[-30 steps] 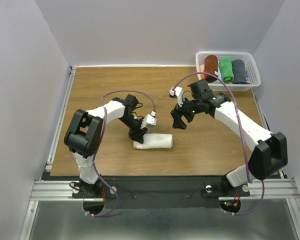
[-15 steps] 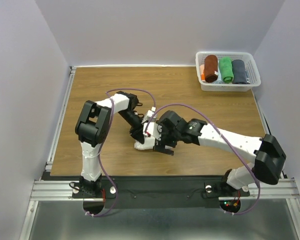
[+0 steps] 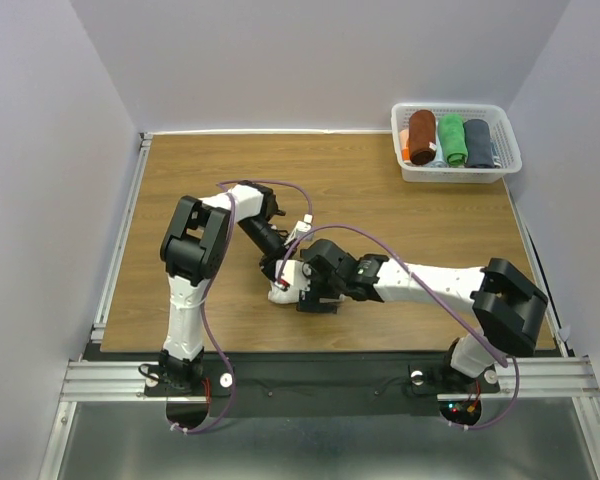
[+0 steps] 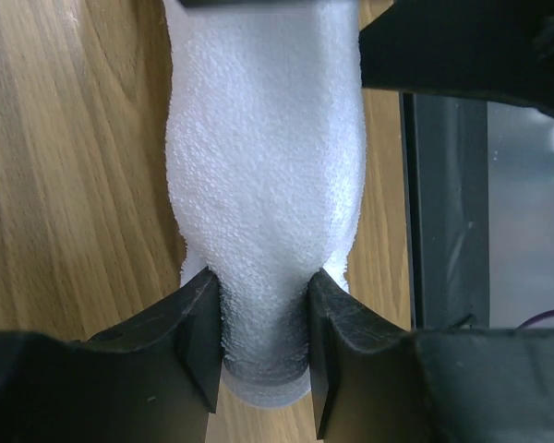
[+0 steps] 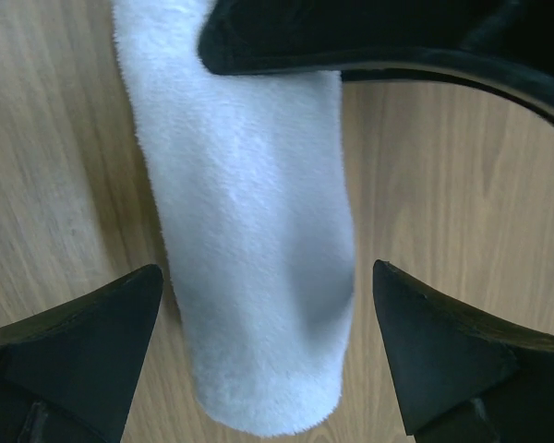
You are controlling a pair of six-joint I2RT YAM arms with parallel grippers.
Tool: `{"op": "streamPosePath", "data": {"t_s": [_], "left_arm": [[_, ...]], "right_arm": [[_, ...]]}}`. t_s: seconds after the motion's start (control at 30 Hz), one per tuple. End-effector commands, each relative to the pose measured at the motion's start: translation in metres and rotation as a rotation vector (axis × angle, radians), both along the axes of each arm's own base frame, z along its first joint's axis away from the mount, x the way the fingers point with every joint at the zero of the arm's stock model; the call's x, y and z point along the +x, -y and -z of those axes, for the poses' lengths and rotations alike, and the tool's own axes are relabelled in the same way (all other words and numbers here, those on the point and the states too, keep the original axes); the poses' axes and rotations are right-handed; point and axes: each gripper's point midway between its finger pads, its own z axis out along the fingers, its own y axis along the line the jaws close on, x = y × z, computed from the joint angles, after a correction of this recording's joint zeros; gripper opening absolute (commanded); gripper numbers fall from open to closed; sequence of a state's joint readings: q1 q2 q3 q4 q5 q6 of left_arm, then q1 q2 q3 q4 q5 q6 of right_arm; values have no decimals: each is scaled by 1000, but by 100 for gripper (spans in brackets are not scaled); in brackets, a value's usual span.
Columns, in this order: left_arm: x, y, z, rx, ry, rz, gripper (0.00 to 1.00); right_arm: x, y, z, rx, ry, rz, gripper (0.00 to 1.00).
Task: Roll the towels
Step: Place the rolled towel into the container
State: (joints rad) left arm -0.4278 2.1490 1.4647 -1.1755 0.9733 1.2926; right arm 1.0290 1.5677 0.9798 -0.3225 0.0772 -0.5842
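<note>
The roll's whole end shows and my right gripper's open fingers are above it, so my right gripper lowers next, before closing on the roll's end.
The white towel point(image 4: 263, 166) lies as a tight roll on the wooden table, near the front middle. In the top view only its left end point(image 3: 281, 293) shows under the two grippers. My left gripper point(image 4: 263, 341) is shut on one end of the roll, its pads pressing into the cloth; from above it shows as point(image 3: 276, 270). My right gripper point(image 5: 268, 305) is open, one finger on each side of the roll's other end point(image 5: 249, 231), not touching it; from above it shows as point(image 3: 305, 297). The dark blue-grey towel point(image 3: 479, 143) lies rolled in the basket.
A white plastic basket point(image 3: 456, 172) stands at the back right of the table and holds a rust-brown roll point(image 3: 421, 137) and a green roll point(image 3: 452, 139) beside the blue-grey one. The table's front edge with its metal rail lies just in front of the white roll.
My right arm has swung from the middle right down and left, and its open gripper now straddles the white roll. My left gripper has stayed shut on the roll's end.
</note>
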Motion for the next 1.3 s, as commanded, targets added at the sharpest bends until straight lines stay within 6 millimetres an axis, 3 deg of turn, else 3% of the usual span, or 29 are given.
{"op": "streamPosePath", "data": {"t_s": [0.0, 0.1, 0.2, 0.33, 0.4, 0.53, 0.57, 0.63, 0.67, 0.7, 0.87, 1.03, 1.1, 1.17, 1.2, 1.27], "left_arm": [[10, -31, 51, 144, 86, 113, 36], [13, -31, 51, 141, 88, 106, 36], [15, -31, 50, 138, 95, 101, 37], [18, -32, 47, 129, 105, 91, 37], [21, -32, 46, 124, 110, 89, 37], [27, -33, 43, 109, 121, 74, 39], [30, -34, 40, 100, 126, 61, 46], [35, -34, 35, 87, 137, 34, 60], [39, -32, 32, 72, 147, 18, 84], [43, -33, 28, 63, 159, 3, 96], [80, -49, -18, 23, 269, -156, 99], [133, -82, -92, -15, 456, -377, 99], [147, -88, -121, -36, 546, -432, 99], [155, -89, -137, -50, 601, -466, 99], [150, -89, -147, -56, 609, -492, 99], [153, -84, -157, -88, 631, -531, 99]], "right_arm": [[-4, -19, 2, 55, -3, -54, 100], [-10, -16, 16, 45, -27, -71, 96], [-12, -9, 34, 13, -29, -79, 86], [-14, -1, 50, -18, -28, -84, 65], [-17, 5, 57, -30, -39, -86, 62], [-19, 9, 62, -23, -50, -79, 40], [-24, 8, 62, 1, -71, -85, 27], [-27, 9, 62, 15, -90, -75, 13], [-28, 10, 62, 28, -106, -53, 1], [-29, 10, 60, 40, -116, -42, 1], [-24, 18, 41, 139, -221, 81, 0], [-6, 29, 8, 242, -365, 261, 1], [16, 34, -15, 317, -393, 328, 0], [30, 44, -34, 356, -421, 387, 1], [54, 53, -57, 424, -409, 428, 1], [74, 70, -78, 471, -413, 488, 0]]}}
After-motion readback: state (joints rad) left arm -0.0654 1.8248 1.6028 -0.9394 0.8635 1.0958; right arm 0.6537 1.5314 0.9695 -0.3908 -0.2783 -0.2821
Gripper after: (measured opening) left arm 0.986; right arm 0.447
